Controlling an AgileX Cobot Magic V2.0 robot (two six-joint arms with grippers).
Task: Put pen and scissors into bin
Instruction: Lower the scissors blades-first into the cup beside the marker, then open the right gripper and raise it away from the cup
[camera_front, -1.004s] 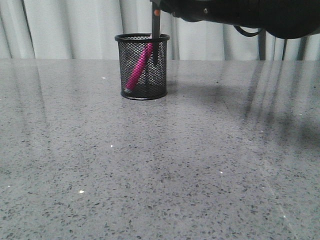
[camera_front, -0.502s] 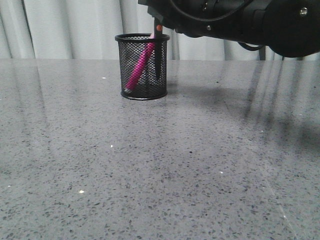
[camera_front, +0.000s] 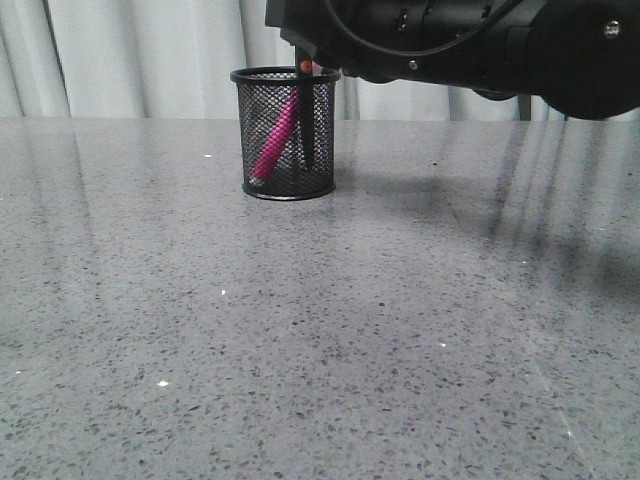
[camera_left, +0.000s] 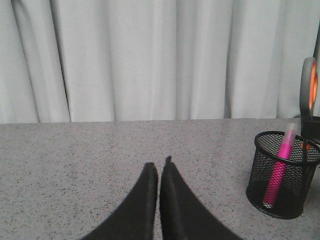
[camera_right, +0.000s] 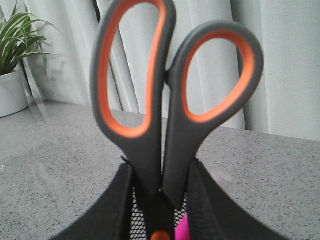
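Observation:
The scissors' blades hang inside the bin's mesh side (camera_front: 261, 130). My right gripper releases the scissors next, since they would rest in the bin if it opened.
The bin (camera_front: 285, 150) stands on the grey table at the back, left of centre. The pen (camera_front: 273, 135) leans inside it, cap end at the rim. My right gripper (camera_front: 306, 50) hovers just above the rim, shut on the scissors (camera_front: 308, 125), whose blades hang down inside the bin with the orange pivot dot at rim level. In the right wrist view the fingers (camera_right: 120, 200) clamp the scissors (camera_right: 177, 135) below the handles, over the bin (camera_right: 137, 220) and pen (camera_right: 182, 231). My left gripper (camera_left: 159, 167) is shut and empty, away from the bin (camera_left: 295, 192).
A white curtain hangs behind the table. A potted plant (camera_right: 15, 65) stands at the table's far edge in the right wrist view. The right arm (camera_front: 480, 45) spans the upper right of the front view.
My right gripper has come down and slightly left with the scissors. The blades have gone deeper into the bin, and the pivot dot has dropped to rim level.

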